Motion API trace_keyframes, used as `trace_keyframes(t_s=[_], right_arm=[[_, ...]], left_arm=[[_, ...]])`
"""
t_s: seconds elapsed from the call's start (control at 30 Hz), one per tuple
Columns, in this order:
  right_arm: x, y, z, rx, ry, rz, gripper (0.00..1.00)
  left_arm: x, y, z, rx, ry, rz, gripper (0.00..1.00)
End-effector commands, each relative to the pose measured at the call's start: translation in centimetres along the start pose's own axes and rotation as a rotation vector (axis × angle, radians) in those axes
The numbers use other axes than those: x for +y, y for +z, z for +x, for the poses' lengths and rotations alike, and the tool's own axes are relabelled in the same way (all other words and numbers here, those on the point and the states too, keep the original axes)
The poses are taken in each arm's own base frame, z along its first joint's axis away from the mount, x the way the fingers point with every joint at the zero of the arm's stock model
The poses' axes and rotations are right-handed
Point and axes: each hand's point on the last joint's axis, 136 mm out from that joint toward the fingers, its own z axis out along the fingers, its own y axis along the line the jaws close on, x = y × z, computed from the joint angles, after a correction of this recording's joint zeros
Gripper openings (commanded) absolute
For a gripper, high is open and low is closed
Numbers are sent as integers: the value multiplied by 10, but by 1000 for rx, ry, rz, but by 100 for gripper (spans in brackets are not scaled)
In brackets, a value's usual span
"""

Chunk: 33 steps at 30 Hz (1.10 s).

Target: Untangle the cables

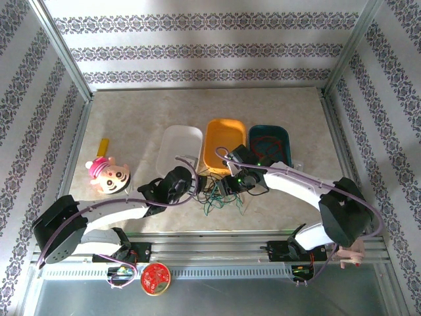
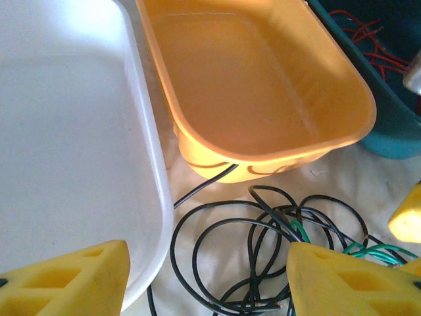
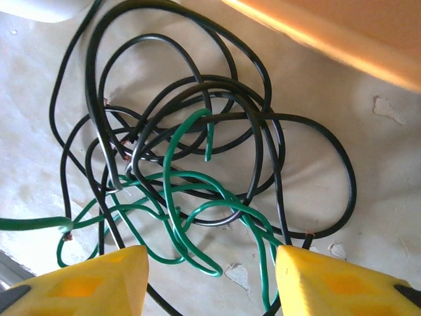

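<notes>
I will next use my left gripper to grab only black cable (image 2: 194,264) at the tangle's edge beside the white tray (image 2: 79,145), to untangle it from the green.
A tangle of black and green cables (image 1: 220,199) lies on the table just in front of the orange tray (image 1: 223,146). Red cable (image 1: 266,141) sits coiled inside the teal tray (image 1: 284,141). My left gripper (image 1: 191,186) hovers open at the tangle's left edge, its yellow fingers (image 2: 66,280) spread over black loops (image 2: 223,263) beside the white tray (image 2: 79,145). My right gripper (image 1: 228,187) is low over the tangle's right side, open, with green cable (image 3: 177,217) and black cable (image 3: 164,99) lying between its fingertips (image 3: 348,283), not pinched.
Three trays stand side by side behind the tangle: white (image 1: 181,148), orange, teal. A cartoon doll (image 1: 108,174) and a yellow stick (image 1: 103,146) lie at the left. A red disc (image 1: 155,278) sits below the metal rail (image 1: 217,247) at the near edge.
</notes>
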Motion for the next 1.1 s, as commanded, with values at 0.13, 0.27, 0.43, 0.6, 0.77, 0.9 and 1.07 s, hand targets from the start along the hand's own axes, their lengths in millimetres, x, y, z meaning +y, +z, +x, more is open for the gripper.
trace_keyframes(t_s=[0.13,0.27,0.43,0.6,0.77,0.9,1.07], right_arm=[[-11,17,22,67,10,27,52],[-15,16,25,61,15,34,52],[-15,13,27,52,17,30,52],[-18,12,29,51,21,38,51],[-19,8,26,31,20,45,51],[-22,7,25,22,27,49,51],[-23,6,24,10,28,49,51]], left_arm=[[-24,22,-14,44,-32,85,64],[-32,42,-11,92,-26,79,64],[-34,60,-6,125,-29,60,62],[-42,75,-1,158,-32,77,50],[-41,80,14,215,-22,72,39],[-44,78,19,237,-21,99,28],[-54,71,9,215,5,144,4]])
